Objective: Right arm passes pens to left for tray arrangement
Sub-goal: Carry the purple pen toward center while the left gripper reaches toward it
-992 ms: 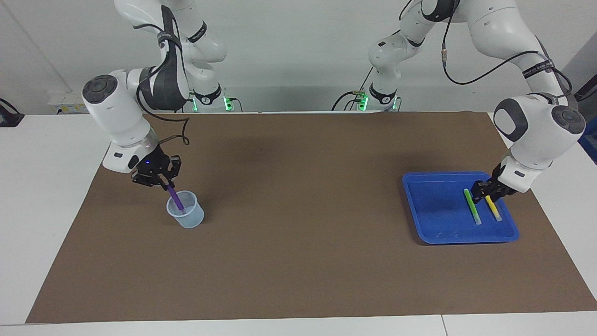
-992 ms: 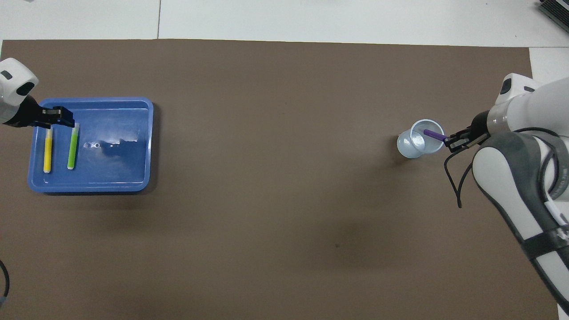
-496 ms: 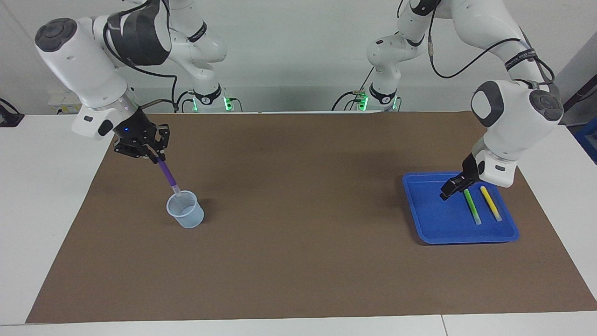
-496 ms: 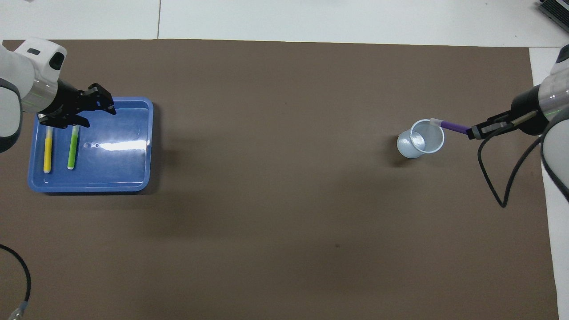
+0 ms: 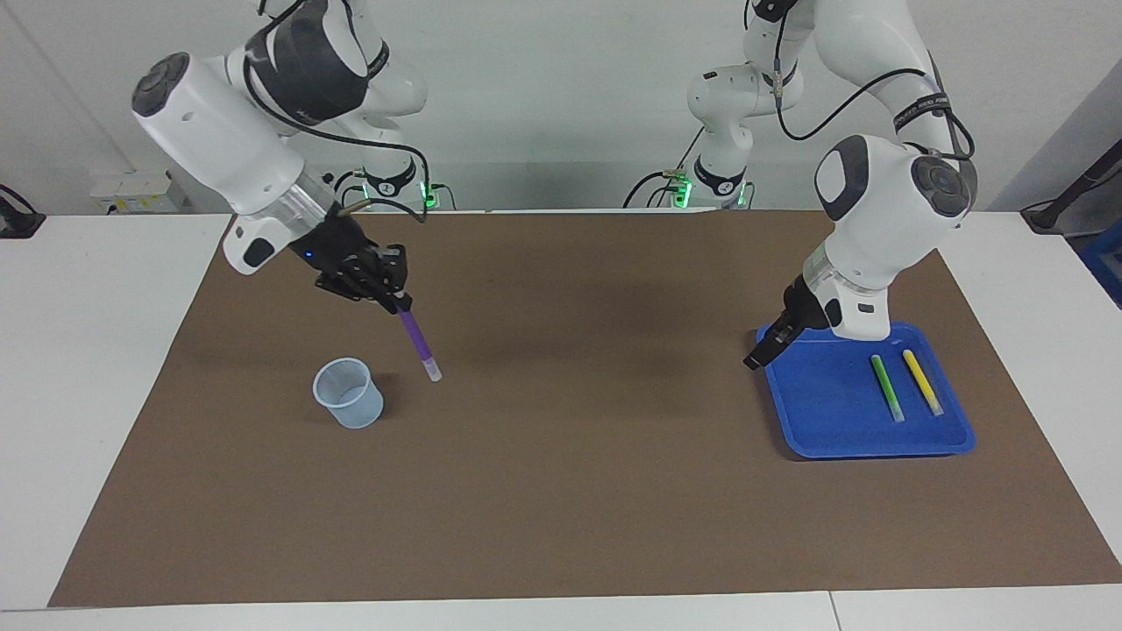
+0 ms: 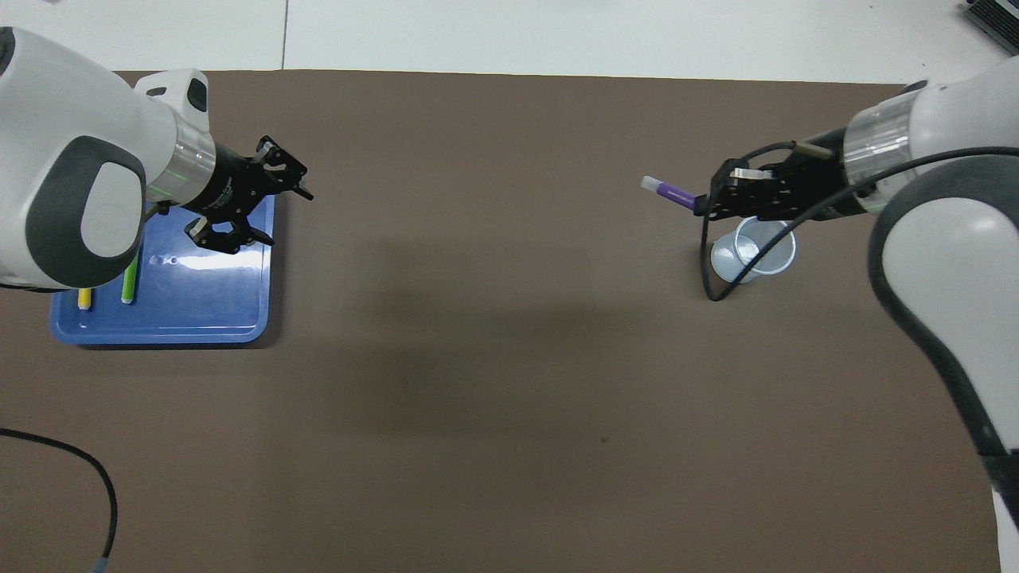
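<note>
My left gripper should grab the purple pen by the exposed body point(image 6: 673, 194) beside its whitish tip next, because my right gripper's fingers cover the pen's rear.
My right gripper point(image 5: 397, 303) point(image 6: 705, 205) is shut on the purple pen point(image 5: 418, 340) point(image 6: 670, 191), held in the air beside the clear cup point(image 5: 349, 393) point(image 6: 754, 251), whitish tip down. The blue tray point(image 5: 824, 412) point(image 6: 208, 306) lies at the left arm's end of the table. In it the green pen point(image 5: 887, 388) point(image 6: 127, 283) and the yellow pen point(image 5: 923, 383) point(image 6: 83, 298) lie side by side. My left gripper point(image 5: 756, 358) point(image 6: 280, 216) hangs open and holds nothing, over the tray's edge that faces the table's middle.
A brown mat point(image 5: 578, 491) covers most of the white table. The cup stands on it at the right arm's end, with nothing showing inside. A black cable point(image 6: 95, 485) loops in at the left arm's side.
My right gripper lifted the purple pen out of the cup and carried it toward the table's middle. My left gripper opened wider, rose and moved to the tray's inner edge.
</note>
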Motion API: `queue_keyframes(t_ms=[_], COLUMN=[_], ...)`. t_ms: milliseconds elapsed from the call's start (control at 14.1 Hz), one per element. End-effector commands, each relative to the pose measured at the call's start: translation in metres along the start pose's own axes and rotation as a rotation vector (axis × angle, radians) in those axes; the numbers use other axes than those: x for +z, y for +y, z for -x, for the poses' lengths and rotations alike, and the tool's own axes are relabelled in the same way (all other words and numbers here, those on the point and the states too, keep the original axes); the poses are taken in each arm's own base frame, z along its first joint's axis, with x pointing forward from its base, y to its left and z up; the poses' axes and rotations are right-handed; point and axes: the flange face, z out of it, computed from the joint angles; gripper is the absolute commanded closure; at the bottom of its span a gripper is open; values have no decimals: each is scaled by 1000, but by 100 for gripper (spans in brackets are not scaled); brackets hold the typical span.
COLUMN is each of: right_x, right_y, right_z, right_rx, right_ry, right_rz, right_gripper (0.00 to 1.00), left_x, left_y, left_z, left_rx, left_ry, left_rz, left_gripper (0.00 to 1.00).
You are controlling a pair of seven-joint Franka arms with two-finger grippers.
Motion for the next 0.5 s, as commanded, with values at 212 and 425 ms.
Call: queue_keyframes(t_ms=[212,425], right_x=[59,74], right_y=[-58,-81], right_z=[3,13], right_rx=[325,391], right_ry=[29,23], right_rz=[-201,-234], right_gripper=[87,87], left_x=[2,10], left_y=[53,79], left_z=[85,125], left_rx=[-221,-340], left_ry=[-104,-125], left_rz=[154,223], left_gripper=[12,10])
